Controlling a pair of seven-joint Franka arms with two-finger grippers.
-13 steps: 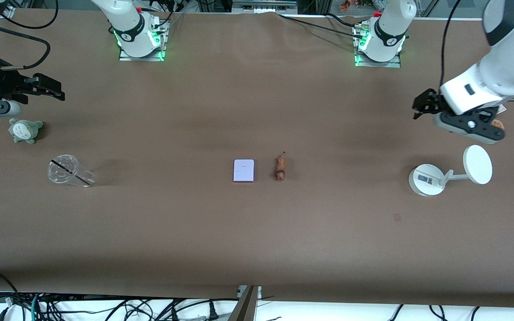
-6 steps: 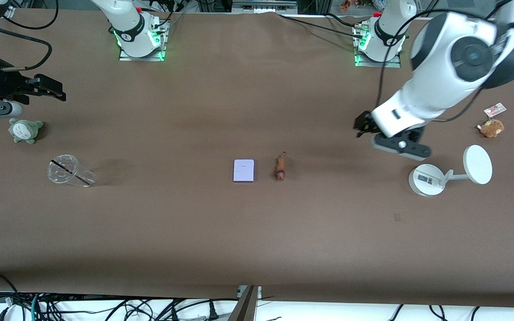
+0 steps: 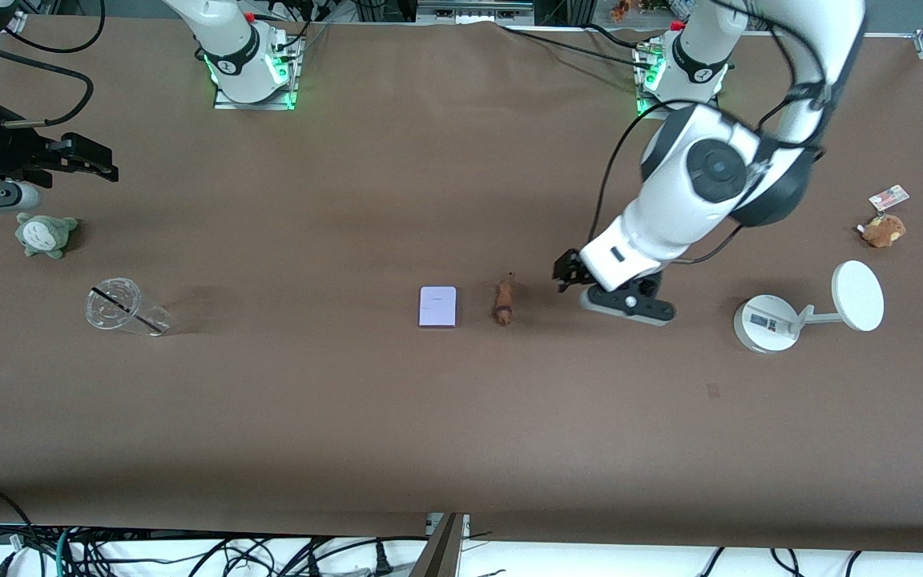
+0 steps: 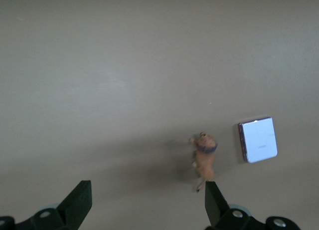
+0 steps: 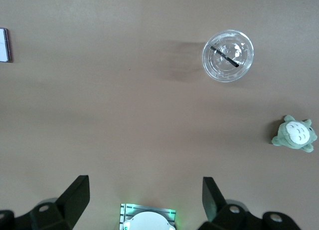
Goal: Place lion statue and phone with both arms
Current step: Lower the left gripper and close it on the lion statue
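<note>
The robot's left gripper should next grab its dark-maned neck [image 4: 206, 149] to place the lion statue [image 4: 204, 165] as the task asks.
The lion statue [image 3: 503, 301], small and reddish-brown, lies on the table's middle. The lavender-white phone [image 3: 437, 307] lies flat beside it, toward the right arm's end. My left gripper [image 3: 567, 272] is open and empty over the table beside the lion, toward the left arm's end. The left wrist view shows the lion [image 4: 204, 157] close to one fingertip [image 4: 213, 200] and the phone [image 4: 257, 139] past it. My right gripper [image 3: 91, 160] is open and empty, waiting over the right arm's end of the table. The right wrist view catches the phone's edge [image 5: 4, 44].
A clear plastic cup [image 3: 126, 308] stands upright and a green plush [image 3: 45, 234] sits toward the right arm's end. A white round-based stand [image 3: 782, 316] and a brown plush with a tag [image 3: 882, 228] sit toward the left arm's end.
My left arm has swung from the left arm's end of the table toward the middle, stopping beside the lion. The brown plush has come into full view. The right arm has not moved.
</note>
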